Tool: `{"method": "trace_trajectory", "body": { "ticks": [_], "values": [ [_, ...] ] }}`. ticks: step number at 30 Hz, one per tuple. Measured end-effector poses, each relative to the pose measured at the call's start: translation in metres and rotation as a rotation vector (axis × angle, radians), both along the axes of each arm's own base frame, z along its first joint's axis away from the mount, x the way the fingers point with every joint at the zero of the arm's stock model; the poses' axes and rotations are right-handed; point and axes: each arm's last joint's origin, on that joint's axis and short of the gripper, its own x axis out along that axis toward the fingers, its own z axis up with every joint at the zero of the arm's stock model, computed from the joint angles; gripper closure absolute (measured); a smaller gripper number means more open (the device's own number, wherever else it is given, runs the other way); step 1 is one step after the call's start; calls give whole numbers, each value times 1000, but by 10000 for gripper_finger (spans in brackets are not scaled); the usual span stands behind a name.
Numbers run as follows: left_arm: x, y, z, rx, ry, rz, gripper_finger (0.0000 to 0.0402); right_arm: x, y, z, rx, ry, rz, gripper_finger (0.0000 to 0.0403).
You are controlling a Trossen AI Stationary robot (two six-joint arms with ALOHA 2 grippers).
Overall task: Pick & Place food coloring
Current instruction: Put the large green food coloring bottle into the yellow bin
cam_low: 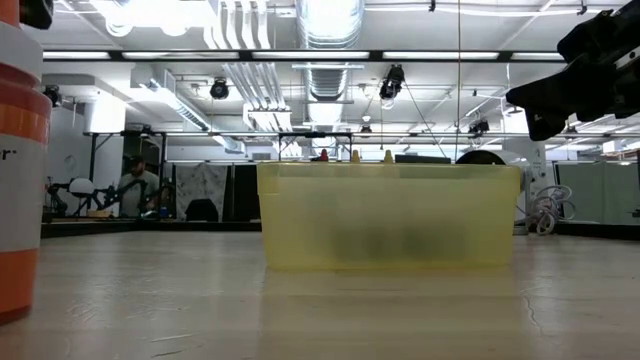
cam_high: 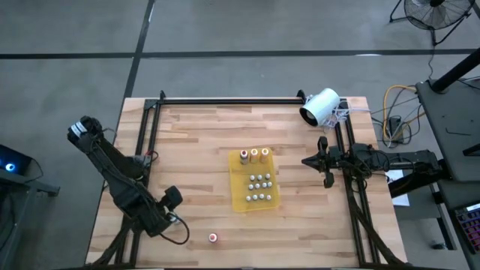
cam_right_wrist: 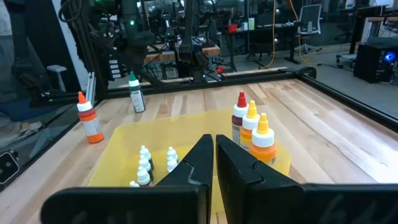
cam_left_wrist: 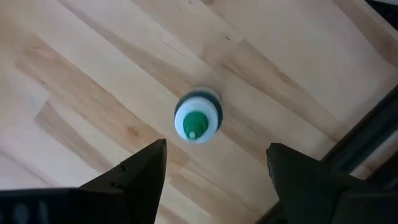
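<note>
The green-tipped bottle's white cap (cam_left_wrist: 197, 119) has bare wood showing between it and my fingertips. My left gripper should go lower first and then close on the cap.
A green-capped food coloring bottle (cam_left_wrist: 198, 118) stands upright on the wooden table, also seen in the right wrist view (cam_right_wrist: 135, 93). My left gripper (cam_left_wrist: 216, 149) hangs open above it, pointing steeply down, one finger to each side and clear of the cap; in the high view (cam_high: 171, 198) it hides the bottle. An orange-capped bottle (cam_high: 214, 238) stands alone near the front edge. Three taller bottles (cam_right_wrist: 251, 127) and several small whitish ones (cam_high: 259, 184) stand on the yellow tray (cam_high: 238, 201). My right gripper (cam_high: 306, 160) waits shut and level at the tray's right.
A white cylinder-shaped device (cam_high: 320, 106) lies at the far right corner. Black frame rails (cam_high: 225, 100) run along the table's far, left and right edges. Bare wood lies between the tray and my left arm (cam_high: 112, 161). The orange-capped bottle (cam_low: 15, 160) shows close in the low view.
</note>
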Motion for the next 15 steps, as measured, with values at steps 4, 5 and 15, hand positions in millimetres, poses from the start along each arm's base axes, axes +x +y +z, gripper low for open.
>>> {"method": "trace_trajectory", "body": {
  "ticks": [4,5,15],
  "values": [
    [1,-2,-8,-20,-15,5,155,0,0,0,-1,0,0,390],
    [2,-2,-9,-24,-19,5,155,0,0,0,0,0,0,390],
    [4,-1,-25,-15,-66,59,155,0,0,0,1,0,0,390]
  ]
}}
